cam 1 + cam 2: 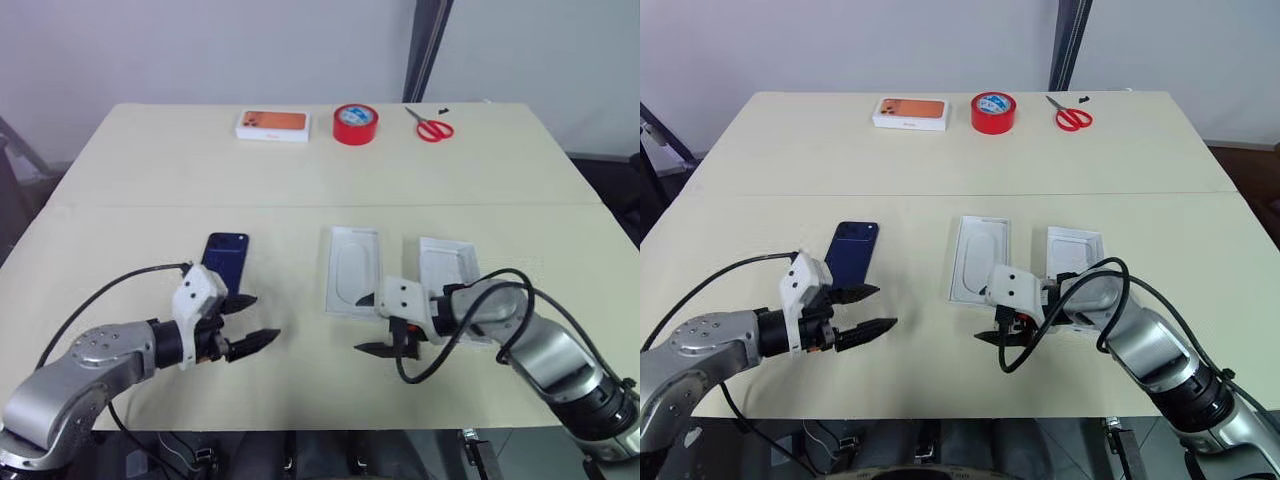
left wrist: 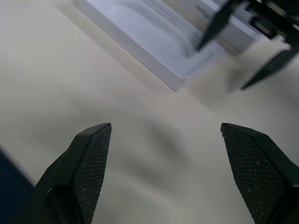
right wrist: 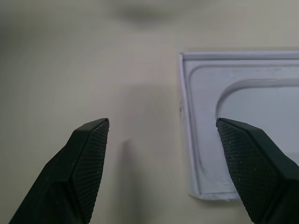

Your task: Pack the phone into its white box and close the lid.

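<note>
I should grab the white box with my right gripper by the thin white edge of its short end [image 1: 351, 312] [image 3: 188, 135], because the box is wider than my open fingers.
The dark navy phone [image 1: 226, 258] lies flat on the table, just beyond my left gripper [image 1: 262, 318], which is open and empty. To its right lies the white box [image 1: 353, 270], open side up, with a moulded rounded recess showing inside. A second shallow white piece, greyish inside, looks like the lid [image 1: 447, 262] lying inside up. My right gripper [image 1: 358, 324] hovers open and empty at the near end of the box [image 3: 233, 116], its arm over the lid's near end. The left wrist view shows the box [image 2: 154, 37] ahead of my left gripper [image 2: 166, 140].
At the table's far edge stand a white box printed with an orange phone [image 1: 272, 124], a red tape roll [image 1: 355, 124] and red scissors [image 1: 432, 127]. Black cables loop from both wrists. A seam crosses the table [image 1: 130, 220] beyond the phone.
</note>
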Robot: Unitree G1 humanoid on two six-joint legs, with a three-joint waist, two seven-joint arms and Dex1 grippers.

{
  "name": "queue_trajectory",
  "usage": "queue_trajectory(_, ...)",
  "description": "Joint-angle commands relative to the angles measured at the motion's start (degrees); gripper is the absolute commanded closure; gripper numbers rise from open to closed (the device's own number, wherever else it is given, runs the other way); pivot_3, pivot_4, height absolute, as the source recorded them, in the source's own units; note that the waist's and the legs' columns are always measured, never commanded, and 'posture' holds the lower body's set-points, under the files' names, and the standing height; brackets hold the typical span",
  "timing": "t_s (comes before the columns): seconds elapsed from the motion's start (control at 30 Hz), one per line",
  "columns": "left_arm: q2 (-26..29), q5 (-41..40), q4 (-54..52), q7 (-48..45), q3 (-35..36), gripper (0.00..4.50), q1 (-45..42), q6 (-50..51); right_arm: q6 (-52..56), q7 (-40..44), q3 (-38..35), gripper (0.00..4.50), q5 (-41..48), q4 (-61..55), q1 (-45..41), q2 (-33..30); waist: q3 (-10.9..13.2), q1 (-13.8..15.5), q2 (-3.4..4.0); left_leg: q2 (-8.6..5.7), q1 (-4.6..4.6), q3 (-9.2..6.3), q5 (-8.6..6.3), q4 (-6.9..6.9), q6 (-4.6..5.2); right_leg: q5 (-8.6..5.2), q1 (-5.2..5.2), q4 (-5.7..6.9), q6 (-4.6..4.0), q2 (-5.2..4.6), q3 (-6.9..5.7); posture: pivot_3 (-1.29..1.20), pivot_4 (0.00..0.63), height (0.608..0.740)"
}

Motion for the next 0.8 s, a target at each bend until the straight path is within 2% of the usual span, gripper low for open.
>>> queue_trajectory(0.03, 1.4, 1.6, -1.7, -2.4, -0.4, 0.56, 0.5, -2.9, -2.0, -1.2, 0.7, 0.90, -1.7, 0.4, 0.1, 0.1, 0.0, 0.1, 0.00, 0.00, 0.00, 0.00, 0.00, 0.00, 0.00, 0.00, 0.01, -0.01, 0.00, 0.00, 0.00, 0.00, 0.150, 0.725)
queue_trajectory(0.1, 1.5, 2.3, -1.7, -2.8, -0.4, 0.56, 0.8, -3.5, -2.4, -1.6, 0.9, 1.44, -1.9, 0.9, 0.0, 0.5, 0.0, 0.1, 0.00, 0.00, 0.00, 0.00, 0.00, 0.00, 0.00, 0.00, 0.01, -0.02, 0.00, -0.01, 0.00, 0.00, 0.150, 0.725)
queue_trajectory(0.27, 1.1, 3.4, -0.9, -2.3, 0.1, 0.56, 1.6, -3.9, -4.1, -1.8, 1.4, 4.09, -2.2, 0.4, -0.1, 0.8, 0.0, 0.2, 0.00, 0.00, -0.01, 0.00, 0.00, 0.00, 0.00, 0.00, 0.01, -0.03, 0.00, 0.00, 0.00, 0.00, 0.150, 0.725)
queue_trajectory(0.3, 0.9, 3.4, -0.8, -2.1, 0.4, 0.56, 1.8, -3.9, -4.7, -1.8, 1.7, 4.44, -2.5, 0.3, -0.2, 1.0, 0.0, 0.2, 0.00, 0.00, 0.00, 0.00, 0.00, 0.00, 0.00, 0.00, 0.01, -0.02, 0.00, 0.00, 0.00, 0.00, 0.150, 0.725)
queue_trajectory(0.5, -0.2, 2.9, 0.2, -1.1, 3.6, 0.56, 3.0, -4.0, -6.3, -2.3, 3.3, 4.44, -4.1, 1.5, -1.5, 2.6, 0.0, 0.0, 0.00, 0.00, 0.00, 0.00, 0.00, 0.00, 0.01, 0.01, 0.01, 0.00, 0.01, 0.00, -0.01, 0.00, 0.150, 0.725)
queue_trajectory(0.7, -0.2, 3.4, 1.0, -1.1, 6.1, 0.56, 4.9, -4.3, -8.1, -2.8, 6.0, 4.44, -5.0, 7.1, -5.2, 8.8, 0.0, 0.0, 0.00, 0.00, 0.02, 0.00, 0.01, 0.01, 0.00, 0.01, 0.01, 0.03, 0.02, 0.02, -0.01, 0.00, 0.150, 0.725)
queue_trajectory(0.8, -0.4, 3.4, 0.9, -0.8, 7.2, 0.56, 5.7, -4.3, -9.3, -1.7, 6.5, 4.44, -5.3, 8.2, -5.9, 9.3, 0.0, 0.2, 0.00, -0.01, 0.02, 0.00, 0.01, 0.01, 0.00, 0.01, 0.02, 0.02, 0.03, 0.01, -0.01, 0.00, 0.150, 0.725)
